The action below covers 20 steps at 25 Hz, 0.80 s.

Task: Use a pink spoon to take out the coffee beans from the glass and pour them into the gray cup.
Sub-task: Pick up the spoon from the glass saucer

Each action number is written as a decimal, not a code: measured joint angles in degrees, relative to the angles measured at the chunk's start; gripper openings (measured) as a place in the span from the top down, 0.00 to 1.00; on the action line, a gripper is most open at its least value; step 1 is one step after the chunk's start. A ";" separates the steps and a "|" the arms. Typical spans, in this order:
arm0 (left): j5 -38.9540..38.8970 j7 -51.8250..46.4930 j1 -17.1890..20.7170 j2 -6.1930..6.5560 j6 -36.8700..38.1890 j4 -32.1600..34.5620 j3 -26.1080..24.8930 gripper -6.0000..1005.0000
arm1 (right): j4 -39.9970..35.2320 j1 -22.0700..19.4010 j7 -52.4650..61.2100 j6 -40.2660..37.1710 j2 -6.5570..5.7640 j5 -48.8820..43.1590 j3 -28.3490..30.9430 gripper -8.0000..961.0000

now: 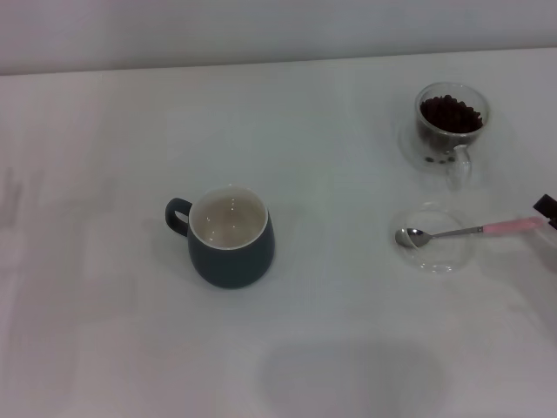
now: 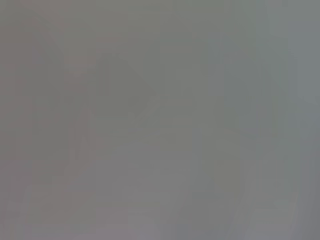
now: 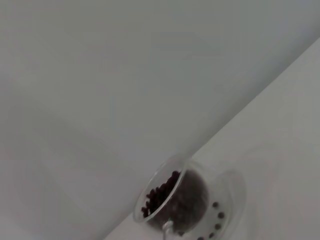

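Observation:
The pink handle's end (image 1: pixel 529 224) is still beyond my right gripper's fingers, so they would miss it if I closed now. I should move about 3 cm toward it and lower about 2 cm first.
The pink spoon (image 1: pixel 461 232) lies with its metal bowl in a shallow clear dish (image 1: pixel 435 239) and its pink handle pointing right. Just behind it stands the glass (image 1: pixel 450 129), filled with dark coffee beans (image 1: pixel 450 113); the right wrist view shows the glass (image 3: pixel 175 202) and its coffee beans (image 3: pixel 162 195) too. The gray cup (image 1: pixel 230 237) stands near the table's middle, its cream inside bare and its handle to the left. Only a dark tip of my right gripper (image 1: pixel 547 212) shows, at the right edge just past the spoon's handle end. My left gripper is out of view.
The white table (image 1: pixel 104 331) ends at a pale wall along the far edge (image 1: pixel 261 63). The left wrist view shows only a flat grey surface.

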 joint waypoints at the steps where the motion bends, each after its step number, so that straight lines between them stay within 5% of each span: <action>1: 0.42 -0.02 0.07 -0.01 0.48 -0.74 0.00 0.20 | -0.08 0.13 0.02 -0.01 0.07 -0.32 0.00 0.20; 20: 2.23 -0.22 0.84 -0.16 1.35 -3.65 0.58 0.20 | -0.42 2.41 0.28 -2.44 1.07 -4.28 -0.15 0.28</action>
